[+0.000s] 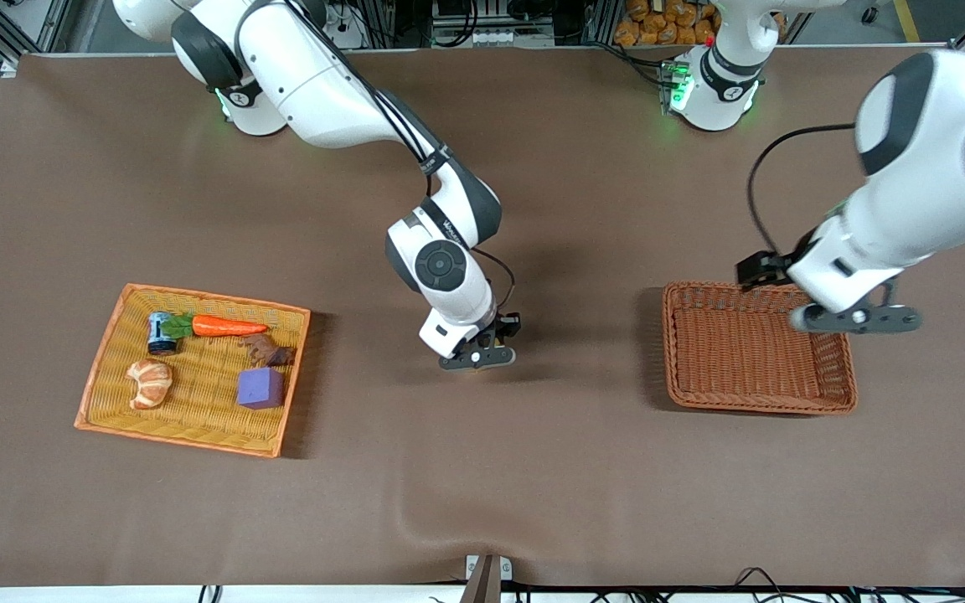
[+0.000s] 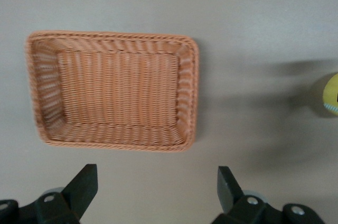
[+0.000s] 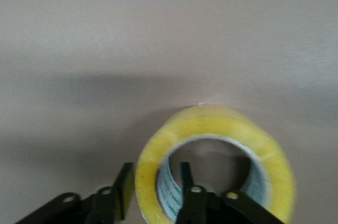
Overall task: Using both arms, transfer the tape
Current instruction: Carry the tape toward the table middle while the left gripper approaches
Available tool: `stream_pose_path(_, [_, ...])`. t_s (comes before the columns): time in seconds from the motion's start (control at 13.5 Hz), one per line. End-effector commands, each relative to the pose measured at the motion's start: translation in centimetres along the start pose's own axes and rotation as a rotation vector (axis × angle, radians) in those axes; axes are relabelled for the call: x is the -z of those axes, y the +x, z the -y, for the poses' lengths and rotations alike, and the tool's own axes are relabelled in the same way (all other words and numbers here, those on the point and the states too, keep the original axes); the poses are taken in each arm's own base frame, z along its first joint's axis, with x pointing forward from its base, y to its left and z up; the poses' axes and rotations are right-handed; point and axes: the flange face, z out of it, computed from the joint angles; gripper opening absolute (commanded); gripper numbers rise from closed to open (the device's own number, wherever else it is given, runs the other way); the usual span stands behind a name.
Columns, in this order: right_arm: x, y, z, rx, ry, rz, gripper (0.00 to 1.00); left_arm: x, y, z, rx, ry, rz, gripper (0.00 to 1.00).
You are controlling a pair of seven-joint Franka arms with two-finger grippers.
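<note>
The tape should go in the brown wicker basket, so my left gripper should grab it by its ring side next.
The tape point(image 3: 211, 123), a glossy yellow ring with a wide open centre, lies flat at the middle of the brown table. My right gripper point(image 3: 156, 176) is part open around its wall, one finger outside and one inside the ring. In the front view my right gripper point(image 1: 478, 356) is low over the table and hides the tape. The tape's edge also shows in the left wrist view point(image 2: 331, 94). My left gripper point(image 2: 157, 182) is open and empty. In the front view it point(image 1: 855, 320) hangs over the rim of the brown wicker basket point(image 1: 683, 394).
The basket point(image 2: 190, 97) is empty, toward the left arm's end. An orange woven tray point(image 1: 105, 394) toward the right arm's end holds a carrot point(image 1: 227, 327), a small can point(image 1: 161, 332), a croissant toy point(image 1: 150, 383), a purple cube point(image 1: 260, 388) and a brown piece point(image 1: 266, 350).
</note>
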Motion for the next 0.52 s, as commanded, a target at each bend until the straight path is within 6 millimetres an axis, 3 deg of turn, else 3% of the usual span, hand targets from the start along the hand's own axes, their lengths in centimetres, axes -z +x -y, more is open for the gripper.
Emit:
stream_pose_path(0.0, [6.5, 1.2, -1.7, -0.028, -0.007, 0.044, 1.00, -2.1, 1.1, -3.0, 0.032, 0.009, -0.021, 1.00])
stream_pose_path(0.07, [10.9, 1.7, -3.0, -0.046, -0.003, 0.040, 1.00, -3.1, 1.4, -4.3, 0.032, 0.004, -0.029, 1.00])
stream_pose_path(0.22, [17.5, 3.9, -9.3, -0.122, -0.009, 0.064, 1.00, -4.8, 2.0, -7.0, 0.055, -0.015, -0.050, 1.00])
stream_pose_path(0.37, [22.9, 4.1, -12.9, -0.123, -0.093, 0.034, 1.00, -7.0, 2.0, -10.6, 0.096, -0.034, -0.059, 1.00])
stream_pose_path(0.44, [25.9, 4.4, -15.3, -0.150, -0.120, 0.011, 1.00, -7.9, 1.8, -13.4, 0.119, -0.047, -0.071, 1.00])
